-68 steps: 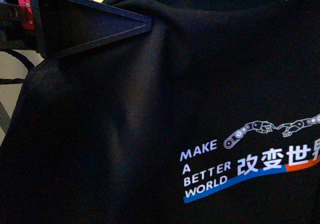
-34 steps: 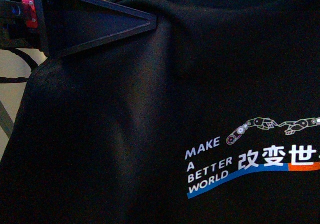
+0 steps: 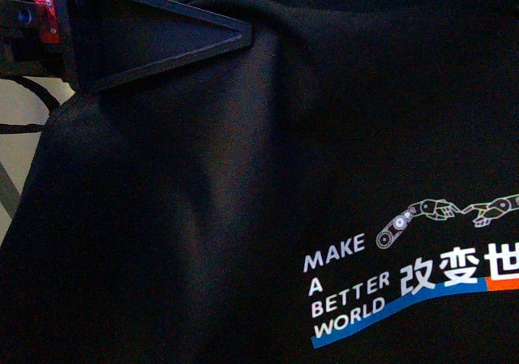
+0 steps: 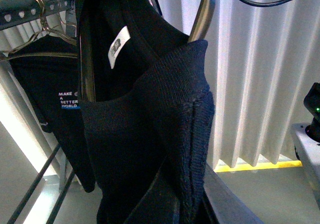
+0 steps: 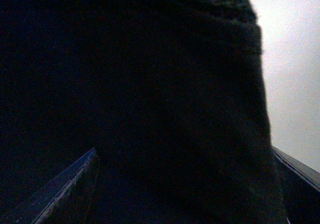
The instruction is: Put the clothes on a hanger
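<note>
Next, my right gripper grabs the black T-shirt by its collar [image 5: 230, 32] to hang the shirt on the hanger.
The clothes [image 3: 268, 177], a black T-shirt with the white "MAKE A BETTER WORLD" print [image 3: 349, 291], fill the front view. My left gripper [image 3: 243, 36] is shut on the cloth at the upper left. In the left wrist view its jaws grip the ribbed collar [image 4: 175, 109] near a white label [image 4: 118, 44]. Brass-coloured hanger arms [image 4: 202, 14] run inside the neck. The rack's grey rail [image 4: 20, 12] with heart holes is in the corner. My right gripper [image 5: 185, 151] is open, with dark cloth [image 5: 150, 84] between its fingers [image 5: 65, 189].
A second black printed shirt [image 4: 45, 114] hangs from the rail on a wire hook hanger. The rack's dark legs [image 4: 35, 189] run down below it. White curtains [image 4: 260, 84], a yellow floor strip [image 4: 260, 165], a black cable [image 4: 270, 2] and a dark device [image 4: 312, 119] lie beyond.
In the front view the shirt's print has slid down and to the right. The left gripper has stayed at the upper left, still shut on the cloth.
</note>
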Available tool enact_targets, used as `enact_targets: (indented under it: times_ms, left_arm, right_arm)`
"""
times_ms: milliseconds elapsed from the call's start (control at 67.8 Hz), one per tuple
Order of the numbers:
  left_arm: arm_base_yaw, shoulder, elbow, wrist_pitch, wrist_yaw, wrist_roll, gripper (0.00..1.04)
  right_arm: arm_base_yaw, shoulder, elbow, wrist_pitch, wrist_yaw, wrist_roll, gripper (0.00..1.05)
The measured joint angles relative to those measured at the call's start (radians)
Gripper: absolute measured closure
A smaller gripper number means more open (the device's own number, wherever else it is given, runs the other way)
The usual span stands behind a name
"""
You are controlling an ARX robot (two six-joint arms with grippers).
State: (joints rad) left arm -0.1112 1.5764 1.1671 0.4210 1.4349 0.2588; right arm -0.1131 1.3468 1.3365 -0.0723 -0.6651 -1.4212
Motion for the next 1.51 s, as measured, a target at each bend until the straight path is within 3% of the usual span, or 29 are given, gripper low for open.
enact_targets:
  times_ms: [398,694,930,989,1107,1195,1505]
  left_arm:
    - [0.000,0.000,0.000,0.000,0.000,0.000,1.01]
    - [0.000,0.000,0.000,0.000,-0.005,0.000,1.01]
    - [0.000,0.000,0.000,-0.002,-0.018,0.001,1.01]
    - [0.000,0.000,0.000,-0.002,-0.020,-0.003,1.00]
    - [0.000,-0.006,0.006,-0.002,-0.002,0.009,0.80]
    - [0.000,-0.015,0.014,-0.002,0.001,0.016,0.59]
    - [0.000,-0.015,0.014,-0.002,0.001,0.023,0.18]
  right_arm:
    - [0.062,0.041,0.041,0.098,0.006,-0.023,0.08]
    - [0.064,0.037,-0.010,0.103,0.005,-0.047,0.50]
    - [0.035,0.037,-0.062,0.134,-0.018,-0.042,0.76]
    - [0.025,0.033,-0.072,0.147,-0.025,-0.031,0.88]
    - [0.010,0.031,-0.095,0.158,-0.034,-0.050,0.95]
    - [-0.006,0.031,-0.110,0.158,-0.048,-0.049,0.96]
    - [-0.035,0.018,-0.158,0.128,-0.072,-0.062,0.96]
